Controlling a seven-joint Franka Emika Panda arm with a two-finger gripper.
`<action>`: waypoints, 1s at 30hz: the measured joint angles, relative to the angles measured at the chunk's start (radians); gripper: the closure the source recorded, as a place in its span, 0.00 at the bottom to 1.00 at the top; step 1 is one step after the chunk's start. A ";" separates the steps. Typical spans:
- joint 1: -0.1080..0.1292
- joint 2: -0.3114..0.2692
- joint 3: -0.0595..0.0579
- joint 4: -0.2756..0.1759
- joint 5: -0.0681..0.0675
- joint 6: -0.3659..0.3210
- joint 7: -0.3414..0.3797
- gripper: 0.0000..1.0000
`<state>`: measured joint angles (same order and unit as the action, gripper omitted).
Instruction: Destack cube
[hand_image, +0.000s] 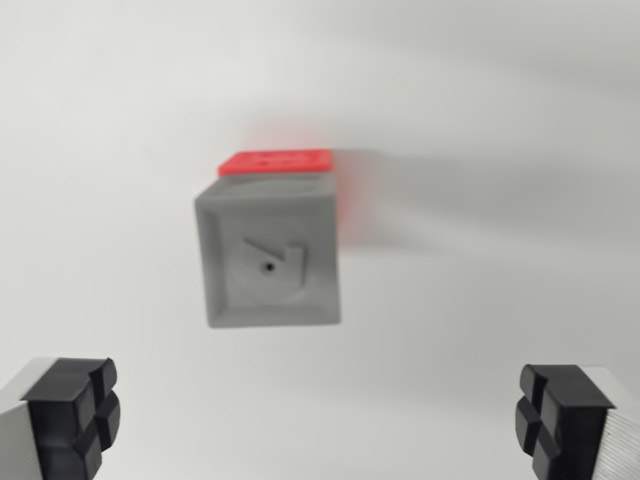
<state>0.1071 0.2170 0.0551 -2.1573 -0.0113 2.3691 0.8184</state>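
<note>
Next, my gripper grabs the opposite sides of the grey cube (268, 252) resting on the red cube (276, 162), to destack the cubes.
A grey cube (268, 252) with a recessed top face and a small hole in its middle sits in the centre of the wrist view. It rests on a red cube (276, 162), of which only a strip shows beyond the grey cube's far edge. My gripper (322, 420) is open, with its two black fingertips at the lower left and lower right corners. The left fingertip (72, 415) and the right fingertip (560, 415) stand wide apart, nearer the camera than the stack, and nothing lies between them.
The stack stands on a plain white surface (480, 120). A soft grey shadow stretches from the cubes toward the wrist view's right.
</note>
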 joint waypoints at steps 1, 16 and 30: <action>0.002 0.002 0.001 -0.001 -0.001 0.004 0.000 0.00; 0.027 0.105 0.009 -0.019 -0.016 0.123 -0.002 0.00; 0.031 0.209 0.002 -0.020 -0.025 0.227 0.003 0.00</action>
<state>0.1378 0.4256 0.0574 -2.1771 -0.0364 2.5961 0.8216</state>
